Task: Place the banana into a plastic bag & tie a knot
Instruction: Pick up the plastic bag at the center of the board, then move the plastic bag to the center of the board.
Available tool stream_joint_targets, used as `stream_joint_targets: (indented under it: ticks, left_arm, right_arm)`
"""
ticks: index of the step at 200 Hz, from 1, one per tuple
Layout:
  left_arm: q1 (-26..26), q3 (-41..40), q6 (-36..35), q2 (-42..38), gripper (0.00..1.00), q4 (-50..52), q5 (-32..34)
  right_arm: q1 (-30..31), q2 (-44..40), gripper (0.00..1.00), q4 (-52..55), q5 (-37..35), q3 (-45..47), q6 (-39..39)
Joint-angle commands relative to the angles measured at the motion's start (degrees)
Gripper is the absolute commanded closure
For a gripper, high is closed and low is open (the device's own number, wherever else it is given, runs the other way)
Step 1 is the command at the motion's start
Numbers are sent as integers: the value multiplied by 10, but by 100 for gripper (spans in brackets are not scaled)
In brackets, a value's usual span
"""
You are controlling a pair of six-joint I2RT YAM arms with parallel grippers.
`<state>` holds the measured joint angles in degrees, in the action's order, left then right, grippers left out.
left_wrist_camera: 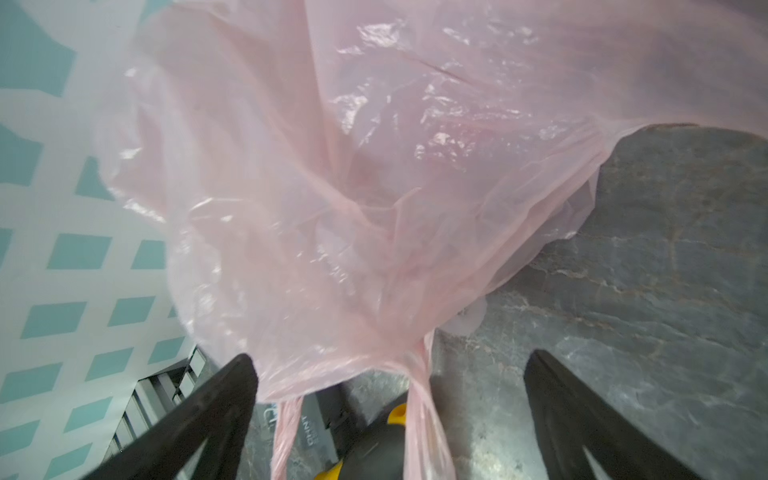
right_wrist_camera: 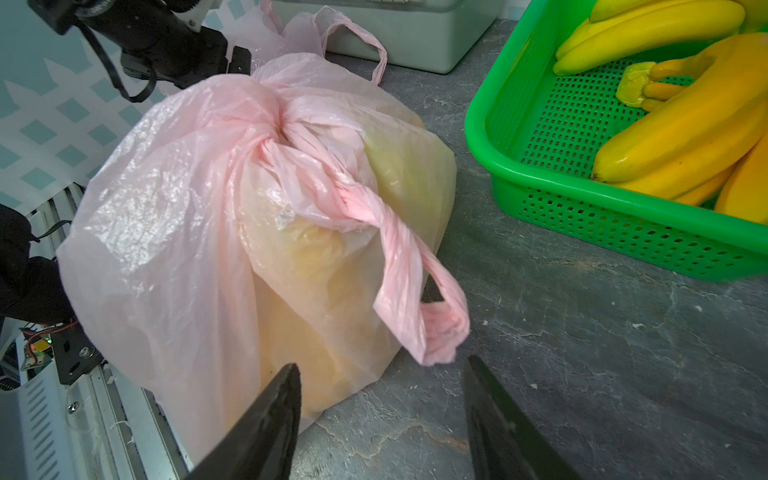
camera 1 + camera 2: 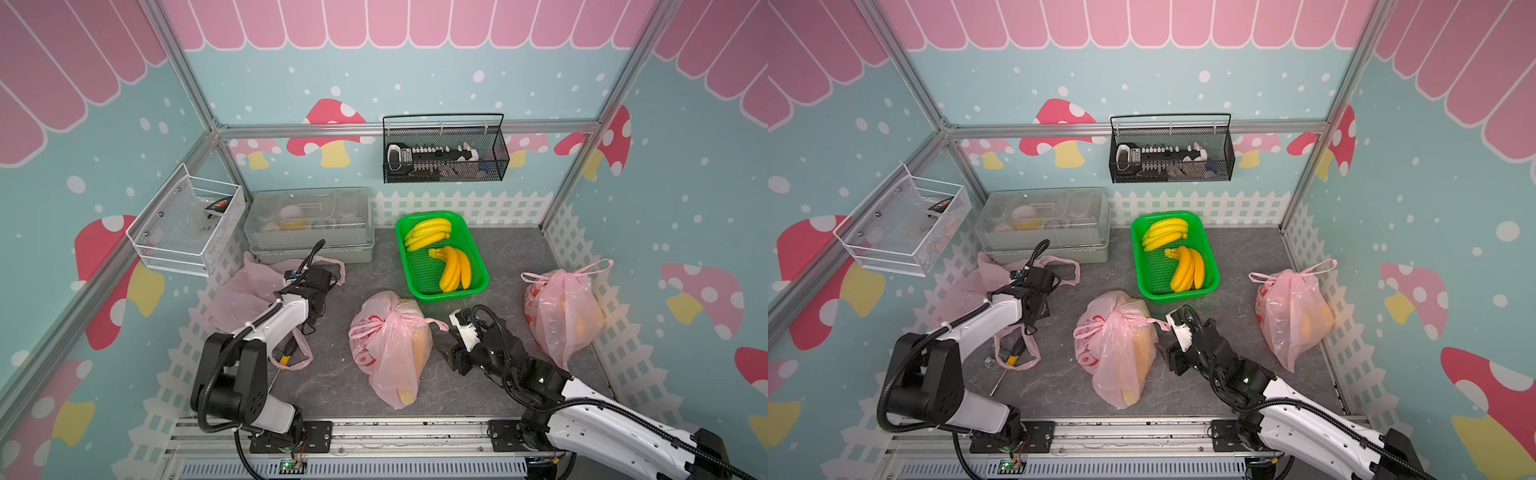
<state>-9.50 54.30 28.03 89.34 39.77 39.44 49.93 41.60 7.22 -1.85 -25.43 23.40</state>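
Observation:
Next, my left gripper grabs the rim of the empty pink bag, where the bag's handle begins, and keeps the bag's opening open for the banana.
A pink plastic bag [image 3: 390,345] [image 2: 208,208] lies knotted in the middle of the table, with yellow banana showing through it. My right gripper [image 2: 382,374] [image 3: 444,351] is open just beside it, and the bag's twisted handle loop [image 2: 415,282] ends short of the fingers. My left gripper [image 1: 390,365] is open wide over a crumpled empty pink bag [image 3: 249,291] [image 1: 332,208]. A handle strand of that bag [image 1: 424,415] hangs loose between the fingers. Two more banana bunches [image 3: 428,232] [image 3: 455,268] lie in the green basket [image 3: 478,286].
Another tied pink bag [image 3: 561,311] stands at the right by the fence. A grey lidded box [image 3: 311,224] sits at the back left. A black and yellow tool [image 3: 286,357] [image 1: 374,449] lies under the left gripper. Wire baskets hang on the walls.

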Motion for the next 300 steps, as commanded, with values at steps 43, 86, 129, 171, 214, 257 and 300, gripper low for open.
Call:
stream_joint_targets:
  ticks: [43, 86, 129, 171, 214, 257, 300]
  left_arm:
    - [77, 87, -50, 156, 31, -30, -68]
    - [90, 97, -52, 154, 96, -41, -82]
    - [29, 58, -38, 18, 100, -58, -18]
    - [-66, 54, 1, -162, 100, 6, 33]
    - [-150, 99, 11, -302, 100, 88, 19]
    - [-185, 205, -34, -408, 100, 111, -16]
    - [-186, 326, -70, -431, 100, 112, -82]
  right_arm:
    - [3, 26, 39, -68, 23, 29, 13]
    - [3, 105, 40, -147, 43, 58, 20]
    - [10, 199, 42, -235, 63, 54, 32]
    - [16, 311, 43, -295, 77, -9, 26]
    - [16, 456, 44, -343, 86, -117, 2]
    - [18, 585, 46, -381, 111, -219, 20]
    - [29, 692, 46, -376, 121, -340, 21]
